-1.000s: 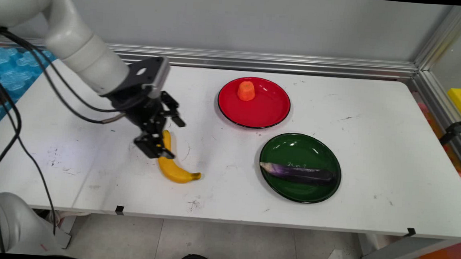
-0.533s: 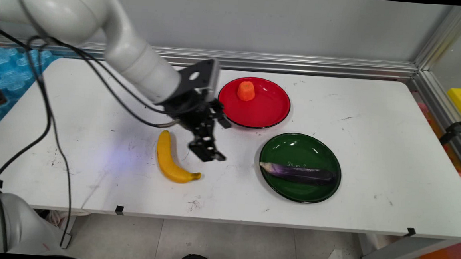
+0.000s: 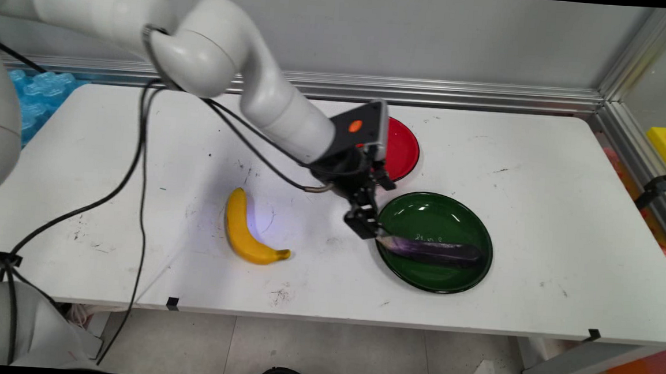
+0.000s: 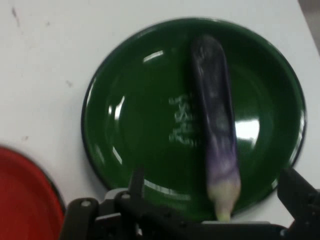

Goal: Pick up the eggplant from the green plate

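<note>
I should next use my gripper to grab the dark purple eggplant by its middle point(image 3: 432, 250), so that I can carry the eggplant over to the red plate point(image 3: 403, 149).
My gripper point(image 3: 365, 225) hangs over the left rim of a green plate point(image 3: 424, 210), well above the table. It is open, with nothing held. A purple eggplant point(image 3: 430, 249) lies across that plate, its pale stem end pointing at the gripper. In the hand view the eggplant point(image 4: 215, 115) runs down the green plate point(image 4: 135, 115), and its pale tip sits between my spread fingers point(image 4: 136, 181), touching neither. A yellow banana point(image 3: 243, 233) lies on the table well to the gripper's left.
A red plate point(image 3: 405, 148) stands behind the green one, its left part covered by my arm; its rim point(image 4: 20, 195) shows in the hand view. Black cables hang over the table's left half. A metal rail runs along the back and right edges.
The gripper has travelled right, from over the banana, across the bare table, to the green plate's left rim. The banana lies where it was.
</note>
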Controlling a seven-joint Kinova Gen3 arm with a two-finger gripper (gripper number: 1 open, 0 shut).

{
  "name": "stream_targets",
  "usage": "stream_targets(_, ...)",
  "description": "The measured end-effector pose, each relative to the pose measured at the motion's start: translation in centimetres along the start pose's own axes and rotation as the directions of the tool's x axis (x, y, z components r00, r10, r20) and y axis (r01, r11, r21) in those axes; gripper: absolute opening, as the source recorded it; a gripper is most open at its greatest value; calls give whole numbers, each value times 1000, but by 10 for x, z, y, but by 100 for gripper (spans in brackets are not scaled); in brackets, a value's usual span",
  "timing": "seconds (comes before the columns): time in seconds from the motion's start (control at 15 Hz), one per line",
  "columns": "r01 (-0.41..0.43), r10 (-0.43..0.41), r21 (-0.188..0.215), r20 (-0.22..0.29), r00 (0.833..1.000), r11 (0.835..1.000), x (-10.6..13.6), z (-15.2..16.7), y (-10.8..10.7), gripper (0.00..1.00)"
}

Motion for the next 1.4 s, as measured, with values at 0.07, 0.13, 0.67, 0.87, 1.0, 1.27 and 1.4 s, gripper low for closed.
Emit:
stream_targets(0.07,-3,3,-3,-7,1000,1000,4,10,-1,100)
stream_targets(0.13,-2,2,-6,-13,1000,1000,8,20,-3,100)
stream_targets(0.67,21,-22,-30,-25,999,999,27,78,-3,100)
stream_targets(0.87,32,-33,-37,-28,999,999,32,95,-1,100)
stream_targets(1.0,38,-40,-41,-32,999,998,35,106,0,100)
stream_targets(1.27,45,-47,-44,-37,998,998,38,122,1,100)
stream_targets(1.4,47,-48,-44,-38,998,998,38,127,1,100)
